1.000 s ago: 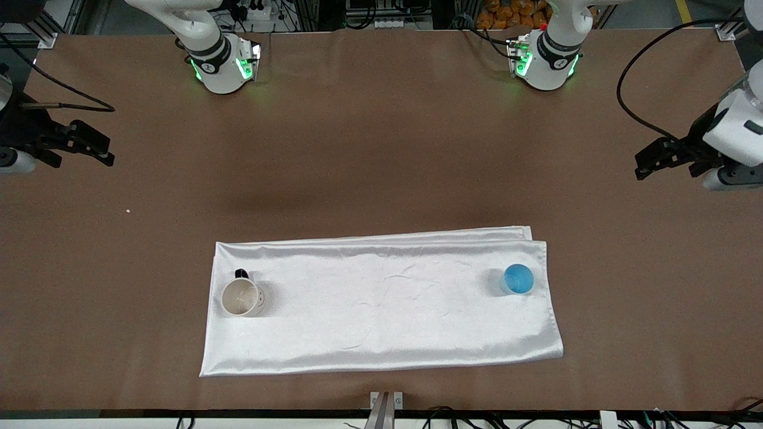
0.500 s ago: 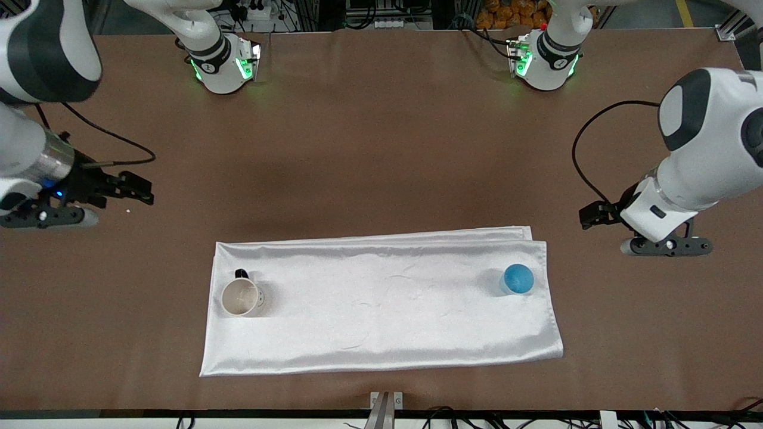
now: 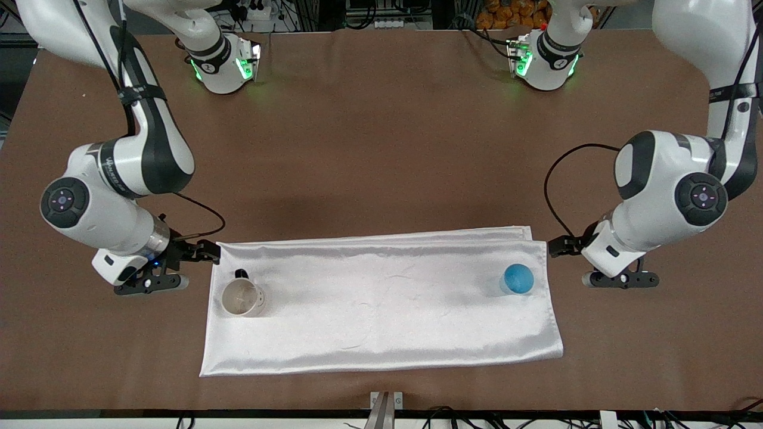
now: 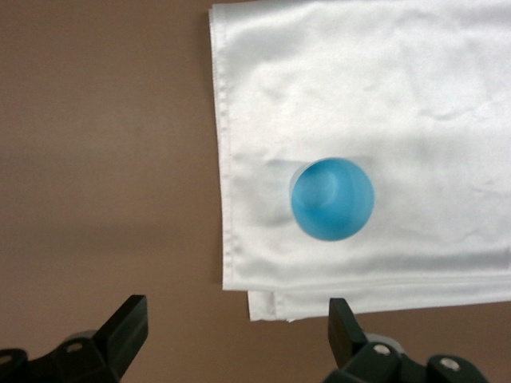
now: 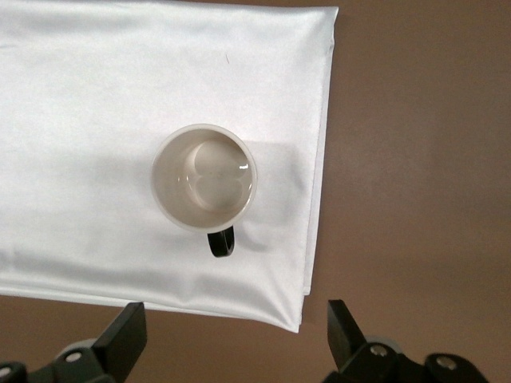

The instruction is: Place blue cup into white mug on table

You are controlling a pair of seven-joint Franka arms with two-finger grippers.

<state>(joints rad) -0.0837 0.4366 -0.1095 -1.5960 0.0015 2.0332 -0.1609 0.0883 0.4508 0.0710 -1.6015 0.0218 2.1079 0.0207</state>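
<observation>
The white mug's opening (image 3: 239, 295) needs to stay free to receive the blue cup, so my right gripper next needs to grab the mug by its dark handle (image 3: 241, 274).
The blue cup (image 3: 518, 278) (image 4: 332, 199) stands upright on a white cloth at the left arm's end of the table (image 3: 381, 149). On the same cloth, toward the right arm's end, the white mug (image 3: 240, 298) (image 5: 206, 176) stands upright and holds nothing, its dark handle turned toward the robots. My left gripper (image 3: 560, 246) (image 4: 235, 319) hangs open over bare table by the cloth's corner, apart from the cup. Open as well, my right gripper (image 3: 205, 251) (image 5: 235, 319) is over the table at the cloth's other corner, close to the mug's handle but not touching it.
The shiny white cloth (image 3: 381, 310) lies folded across the table's near half. Both robot bases (image 3: 223, 65) (image 3: 545, 59) stand along the edge farthest from the front camera. A black cable (image 3: 551, 185) loops from the left wrist. A small metal bracket (image 3: 386, 402) sits at the near edge.
Both arms have swung in from the table's ends toward the cloth's corners. Both grippers stayed open; cup, mug and cloth have not moved.
</observation>
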